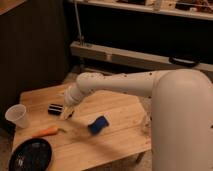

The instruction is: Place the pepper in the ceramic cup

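The gripper grabs the orange pepper by its stem end (pixel 57 129) next, to place it in the ceramic cup (pixel 16 116).
The pepper (pixel 46 132), a small orange tapered piece, lies on the wooden table (pixel 120 112) near its front left. The cup (pixel 16 116), whitish and upright, stands at the table's left edge, up and left of the pepper. My gripper (pixel 66 111) hangs at the end of the white arm (pixel 125 82), well above the table. It is to the right of and behind the pepper, and its pale fingers point down, open with nothing between them.
A black round dish (pixel 30 155) sits at the front left corner. A blue block (pixel 98 124) lies mid-table, right of the gripper. The robot's white body (pixel 182 125) fills the right side. A dark wall and a metal rail stand behind the table.
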You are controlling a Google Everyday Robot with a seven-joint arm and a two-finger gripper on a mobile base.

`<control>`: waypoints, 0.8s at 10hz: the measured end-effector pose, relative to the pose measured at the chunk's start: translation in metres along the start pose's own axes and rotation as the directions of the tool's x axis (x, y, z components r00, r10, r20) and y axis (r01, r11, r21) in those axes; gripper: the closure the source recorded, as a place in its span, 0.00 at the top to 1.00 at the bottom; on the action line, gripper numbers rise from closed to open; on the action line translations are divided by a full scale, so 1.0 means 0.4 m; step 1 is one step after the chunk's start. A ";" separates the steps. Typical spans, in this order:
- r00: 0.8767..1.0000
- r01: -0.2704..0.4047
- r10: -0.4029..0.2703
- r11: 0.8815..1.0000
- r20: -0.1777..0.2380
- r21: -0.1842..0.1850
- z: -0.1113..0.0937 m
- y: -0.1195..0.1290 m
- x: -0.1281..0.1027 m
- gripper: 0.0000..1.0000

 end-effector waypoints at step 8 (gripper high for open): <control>1.000 0.025 -0.026 0.991 -0.003 -0.133 0.193 0.008 0.040 0.80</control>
